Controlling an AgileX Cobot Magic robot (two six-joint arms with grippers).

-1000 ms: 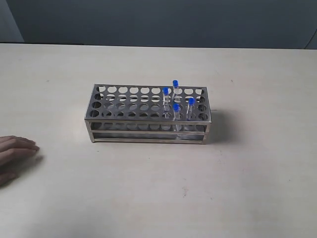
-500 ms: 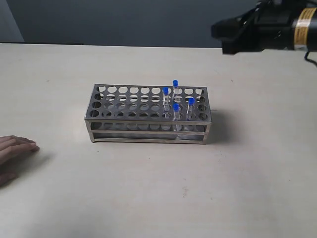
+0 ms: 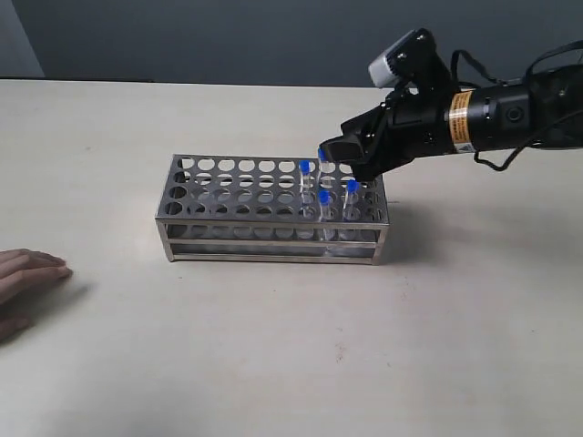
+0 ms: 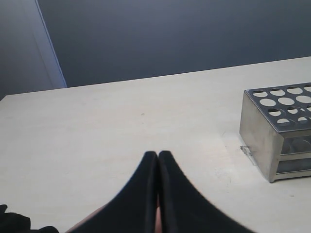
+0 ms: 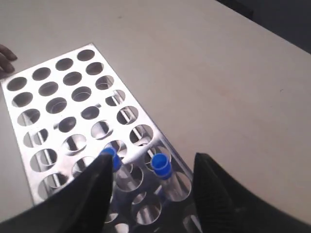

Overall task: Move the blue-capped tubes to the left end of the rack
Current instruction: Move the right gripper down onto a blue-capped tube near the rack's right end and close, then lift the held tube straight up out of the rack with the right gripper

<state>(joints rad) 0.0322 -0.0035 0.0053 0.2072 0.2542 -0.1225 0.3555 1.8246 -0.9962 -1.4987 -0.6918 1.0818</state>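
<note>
It isn't time to close yet: my right gripper is astride the back-row tube (image 5: 161, 164), but its fingers stop above the blue cap in the right wrist view. It should go lower first, then close on the tube.
The steel rack (image 3: 228, 238) stands mid-table, and its right end holds four blue-capped tubes (image 3: 323, 197). My right gripper (image 3: 342, 159) hangs open over that end. In the right wrist view the right gripper (image 5: 153, 158) straddles the back-row tube (image 5: 161, 164) without touching it. A second blue cap (image 5: 111, 156) sits beside one finger (image 5: 99, 184). The other two tubes are hidden there. The left holes of the rack (image 5: 29, 92) are empty. My left gripper (image 4: 158, 154) is shut on nothing, low over the table, with the rack's end wall (image 4: 265, 141) off to one side. It is not in the exterior view.
A person's hand (image 3: 25, 278) rests on the table at the left edge. Skin colour (image 4: 156, 221) also shows under the left fingers. The pale tabletop (image 3: 291, 364) runs all round the rack, with a dark wall (image 3: 228, 36) behind.
My right arm has come in from the upper right and dropped over the rack's right end. The tubes and the rack have not moved. The hand has barely shifted.
</note>
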